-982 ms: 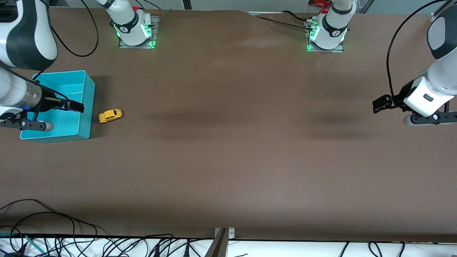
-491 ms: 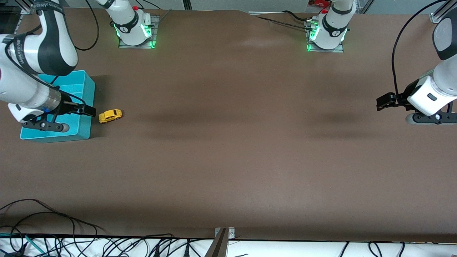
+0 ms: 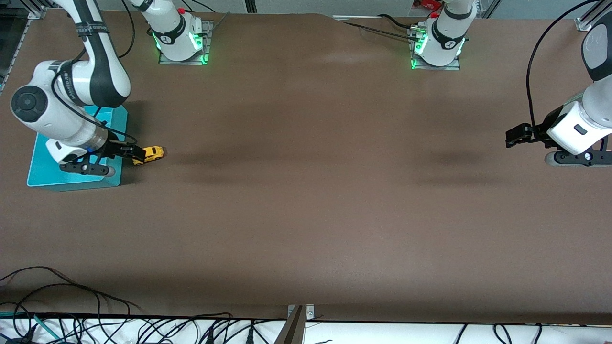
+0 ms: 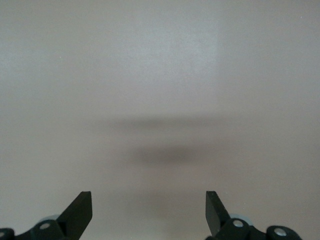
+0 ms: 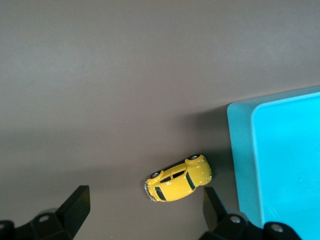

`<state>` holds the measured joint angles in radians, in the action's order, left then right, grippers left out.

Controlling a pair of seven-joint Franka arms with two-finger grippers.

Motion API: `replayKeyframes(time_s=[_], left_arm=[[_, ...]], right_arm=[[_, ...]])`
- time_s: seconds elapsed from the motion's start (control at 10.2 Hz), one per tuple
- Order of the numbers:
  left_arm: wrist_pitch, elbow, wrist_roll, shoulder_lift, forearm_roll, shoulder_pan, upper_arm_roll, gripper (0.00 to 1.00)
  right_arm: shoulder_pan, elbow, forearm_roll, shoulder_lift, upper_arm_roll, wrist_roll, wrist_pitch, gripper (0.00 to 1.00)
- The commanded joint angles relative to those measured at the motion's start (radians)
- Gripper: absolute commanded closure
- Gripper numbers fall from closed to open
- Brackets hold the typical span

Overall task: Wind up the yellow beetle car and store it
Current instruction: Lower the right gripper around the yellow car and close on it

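Note:
Next, the right gripper takes hold of the yellow beetle car by its chrome-bumper end [image 5: 156, 192], to store the car in the turquoise bin [image 5: 287, 155].
The yellow beetle car [image 3: 154, 153] stands on the brown table beside the turquoise bin [image 3: 45, 169], at the right arm's end. In the right wrist view the car [image 5: 179, 178] lies close to one of the open fingers [image 5: 76, 202], next to the bin's wall [image 5: 240, 150]. My right gripper [image 3: 135, 154] is open and hovers just over the car's end nearest the bin, partly hiding it. My left gripper [image 3: 514, 135] is open and empty over bare table at the left arm's end; its wrist view shows only table between its fingers [image 4: 81, 207].
The right arm's body covers most of the bin. Cables [image 3: 71, 296] lie along the table's edge nearest the front camera. The arm bases [image 3: 181, 40] stand along the edge farthest from that camera. The table's middle is bare brown mat [image 3: 311, 191].
My right gripper has moved from over the bin out toward the car and now overlaps its end. The left gripper has drifted slightly toward its end of the table. The car has not moved.

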<state>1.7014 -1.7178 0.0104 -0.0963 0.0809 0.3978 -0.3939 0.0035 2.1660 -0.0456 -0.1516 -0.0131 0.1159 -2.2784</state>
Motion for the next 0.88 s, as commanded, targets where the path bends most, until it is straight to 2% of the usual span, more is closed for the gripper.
replayKeyframes(time_s=[0.0, 0.1, 0.39, 0.79], left_arm=[[-0.017, 0.006, -0.027, 0.006, -0.001, 0.009, -0.003, 0.00], [-0.017, 0.006, -0.027, 0.006, -0.001, 0.007, -0.005, 0.00], [-0.019, 0.006, -0.027, 0.006, -0.001, 0.007, -0.005, 0.00], [-0.017, 0.006, -0.027, 0.004, -0.003, 0.007, -0.003, 0.00]], right_arm=[[-0.007, 0.084, -0.008, 0.006, 0.002, 0.018, -0.061, 0.00], [-0.008, 0.106, -0.005, 0.006, -0.001, 0.066, -0.061, 0.00], [-0.011, 0.145, -0.007, -0.026, -0.002, 0.385, -0.064, 0.00], [-0.013, 0.184, -0.007, -0.046, -0.034, 0.733, -0.112, 0.00]])
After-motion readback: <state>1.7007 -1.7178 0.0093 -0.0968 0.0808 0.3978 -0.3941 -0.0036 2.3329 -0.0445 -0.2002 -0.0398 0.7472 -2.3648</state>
